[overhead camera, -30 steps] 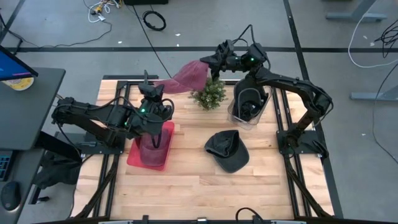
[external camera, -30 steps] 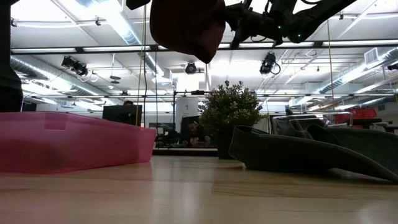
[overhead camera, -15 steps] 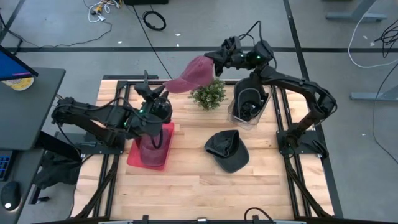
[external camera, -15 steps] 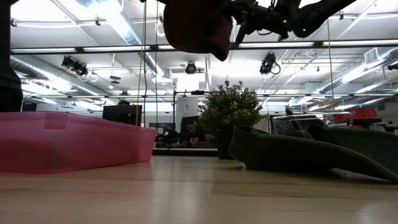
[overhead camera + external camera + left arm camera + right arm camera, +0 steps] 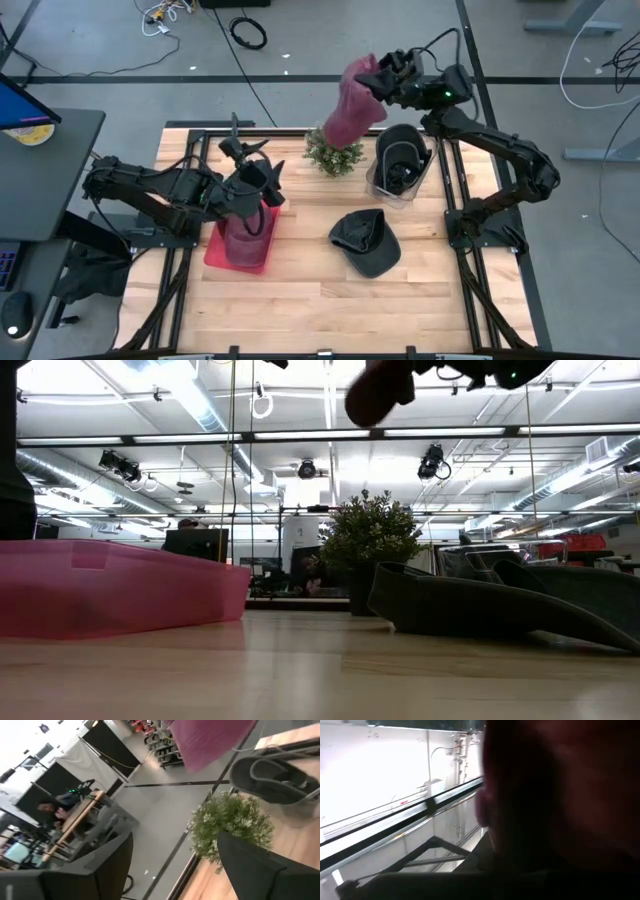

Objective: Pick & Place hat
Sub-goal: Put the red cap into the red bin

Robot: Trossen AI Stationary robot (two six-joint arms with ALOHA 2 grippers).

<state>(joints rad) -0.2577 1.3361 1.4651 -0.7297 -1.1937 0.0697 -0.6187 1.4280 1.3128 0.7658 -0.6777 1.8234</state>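
The maroon hat has to go in the pink bin (image 5: 241,238), so my left gripper will grab it by its brim (image 5: 348,122) next.
A maroon hat (image 5: 349,102) hangs in the air over the small green plant (image 5: 335,153) at the table's far side, with my right gripper (image 5: 385,82) shut on it; the low view shows the hat (image 5: 380,388) high up. My left gripper (image 5: 246,156) stands open above the far end of the pink bin (image 5: 241,238), holding nothing, well to the left of the hat. In the left wrist view the hat (image 5: 210,739) shows beyond my spread fingers. A dark grey hat (image 5: 366,241) lies flat on the table's middle. My right gripper holds the maroon hat by its upper right edge (image 5: 371,80), coming from the table's right side. The hat hangs below and to the left of the fingers, slack and clear of the table and plant. In the right wrist view the hat (image 5: 560,795) hides the contact.
A clear container (image 5: 400,172) holding a black hat stands right of the plant. The pink bin (image 5: 120,598) sits at the table's left. The wooden table (image 5: 300,300) has bare room along its near side. A desk with a monitor (image 5: 30,120) stands off to the left.
My left gripper has opened and let go of the maroon hat, which was stretched between both grippers. My right gripper has moved up and toward the table's right edge with it; the hat's freed end has swung across and now hangs from that gripper alone.
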